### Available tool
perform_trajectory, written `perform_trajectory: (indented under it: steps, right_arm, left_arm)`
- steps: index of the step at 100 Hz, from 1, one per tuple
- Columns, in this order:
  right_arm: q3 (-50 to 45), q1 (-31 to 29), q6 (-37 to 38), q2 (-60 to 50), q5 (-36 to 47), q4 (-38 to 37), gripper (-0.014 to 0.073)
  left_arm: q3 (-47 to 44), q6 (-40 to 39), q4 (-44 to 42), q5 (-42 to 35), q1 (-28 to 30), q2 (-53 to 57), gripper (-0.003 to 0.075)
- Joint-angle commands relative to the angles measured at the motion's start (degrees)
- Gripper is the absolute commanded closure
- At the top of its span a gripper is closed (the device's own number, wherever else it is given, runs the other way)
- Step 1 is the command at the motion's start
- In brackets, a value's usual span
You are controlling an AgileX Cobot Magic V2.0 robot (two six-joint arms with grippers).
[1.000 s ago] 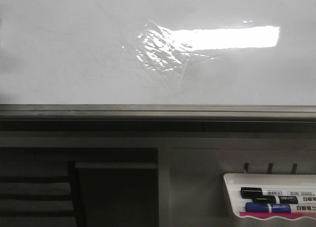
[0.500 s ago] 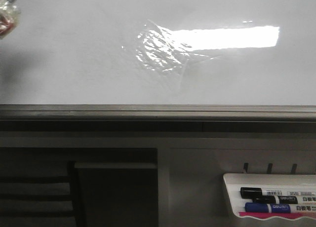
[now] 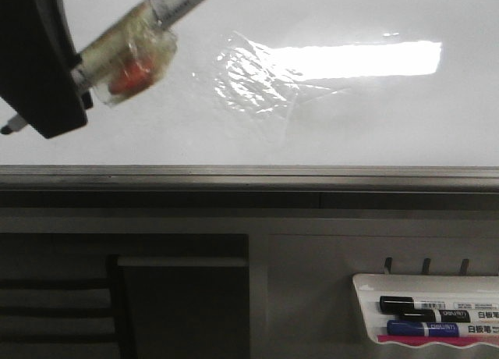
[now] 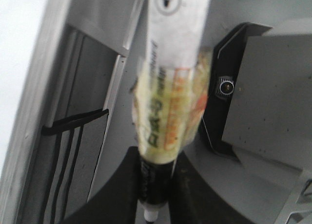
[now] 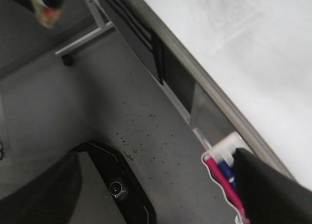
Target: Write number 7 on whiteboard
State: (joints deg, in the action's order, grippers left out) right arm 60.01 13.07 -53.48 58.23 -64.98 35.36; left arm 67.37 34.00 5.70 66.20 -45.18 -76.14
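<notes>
The marker's black end is already covered by my left gripper's fingers. So my right gripper should grab the marker next by its loose white end beyond the tape (image 3: 184,0).
The whiteboard (image 3: 335,129) is glossy white with a wrinkled film patch, a bright glare bar and a grey frame edge (image 3: 249,174). No number 7 shows on it; the board surface looks blank. My left gripper (image 3: 48,101) is in front of the board's upper left, shut on a white marker (image 3: 125,58) wrapped in yellowish tape, with its tip (image 3: 11,127) at the left edge. In the left wrist view the fingers (image 4: 156,197) clamp the marker's black end (image 4: 153,182). My right gripper (image 5: 156,199) is open and empty, low beside the board, not in the front view.
A small white marker tray (image 3: 366,312) hangs below the board at the right, holding two black markers (image 3: 421,304), a blue one (image 3: 433,328) and a pink strip. It shows in the right wrist view (image 5: 222,148) close to one finger. A dark frame stands lower left.
My left gripper with the taped marker has come into the front view from the upper left, moving right and down across the board. The board surface looks unchanged.
</notes>
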Motion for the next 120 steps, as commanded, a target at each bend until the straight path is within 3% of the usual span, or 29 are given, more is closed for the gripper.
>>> perform_trajectory:
  steps: [1, 32, 79, 120]
  right_arm:
    - [1.99, 4.75, -4.45, 0.82, 4.82, 3.48, 0.0029]
    - [1.99, 18.91, -7.10, 7.31, 17.15, 3.49, 0.0029]
    - [2.26, 25.27, -7.27, 14.95, 24.70, 4.23, 0.0034]
    - [2.63, 25.40, -7.50, 15.24, 25.26, 5.22, 0.0345]
  left_arm:
    - [1.92, 0.35, -1.09, -1.41, -2.41, 0.59, 0.0741]
    - [2.03, 0.35, -2.77, -3.51, -3.80, -0.04, 0.0741]
    - [2.03, 3.38, -2.77, -6.05, -3.80, -0.04, 0.0741]
    - [2.03, 3.38, -4.29, -6.05, -3.80, -0.04, 0.0741]
